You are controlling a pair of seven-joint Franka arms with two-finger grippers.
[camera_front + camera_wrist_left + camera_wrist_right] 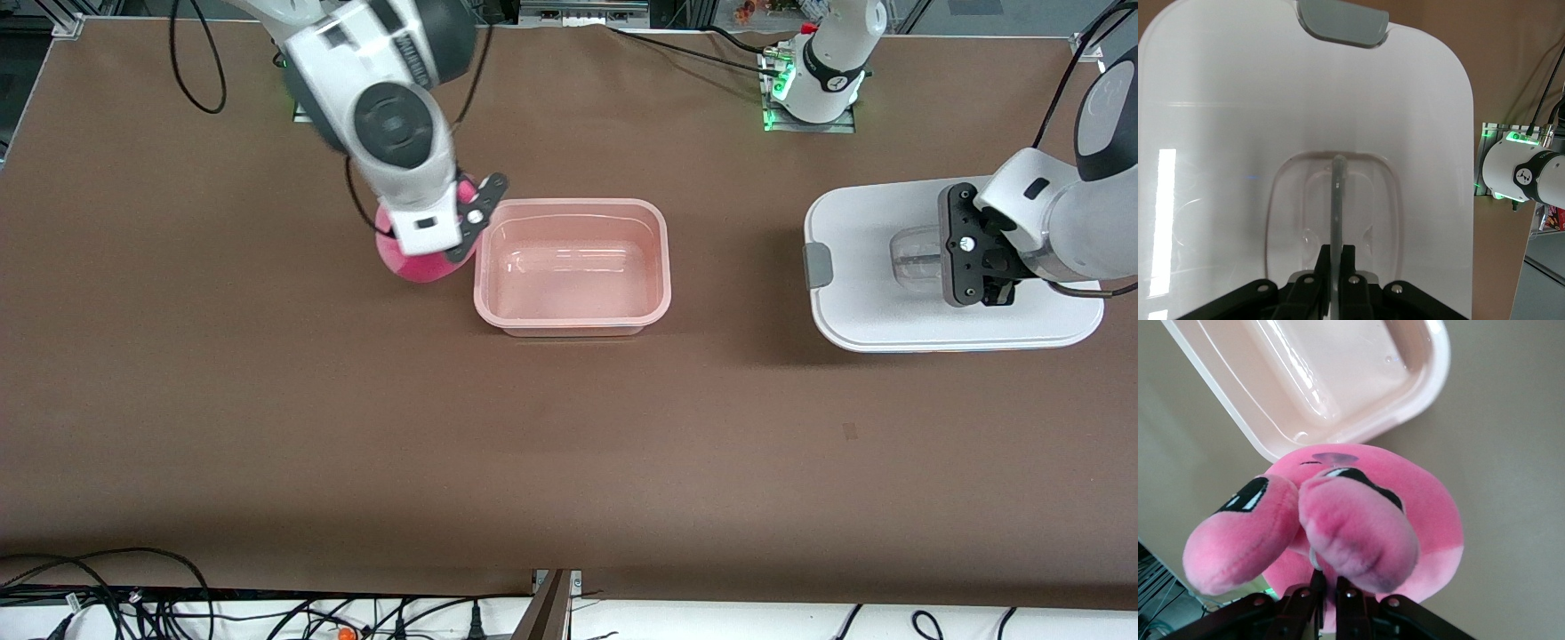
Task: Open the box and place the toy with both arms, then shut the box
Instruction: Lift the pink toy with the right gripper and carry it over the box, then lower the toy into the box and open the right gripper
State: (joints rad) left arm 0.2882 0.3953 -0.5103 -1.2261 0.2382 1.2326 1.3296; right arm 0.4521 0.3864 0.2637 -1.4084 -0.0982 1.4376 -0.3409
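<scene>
I should keep holding the plush toy with my right gripper for now, and move about 10 cm toward the pink box and about 7 cm down before letting go. The toy is short of the pink box's rim (481, 286) (1408, 408).
The pink box (662, 258) stands open and empty mid-table; its rim (1439, 367) also shows in the right wrist view. My right gripper (449, 238) (1328, 587) is shut on the hot-pink plush toy (416, 260) (1358, 520), right beside the box's end toward the right arm. I cannot tell whether the toy touches the table. The white lid (871, 267) (1305, 100) is held in the air above the left arm's end of the table, grey clip (818, 265) facing the box. My left gripper (969, 267) (1338, 257) is shut on the lid's clear centre handle (1338, 200).
The left arm's base (822, 80) stands at the table's back edge, farther from the front camera than the lid. Cables (133, 596) lie below the table's front edge. Brown tabletop stretches between the box and the front edge.
</scene>
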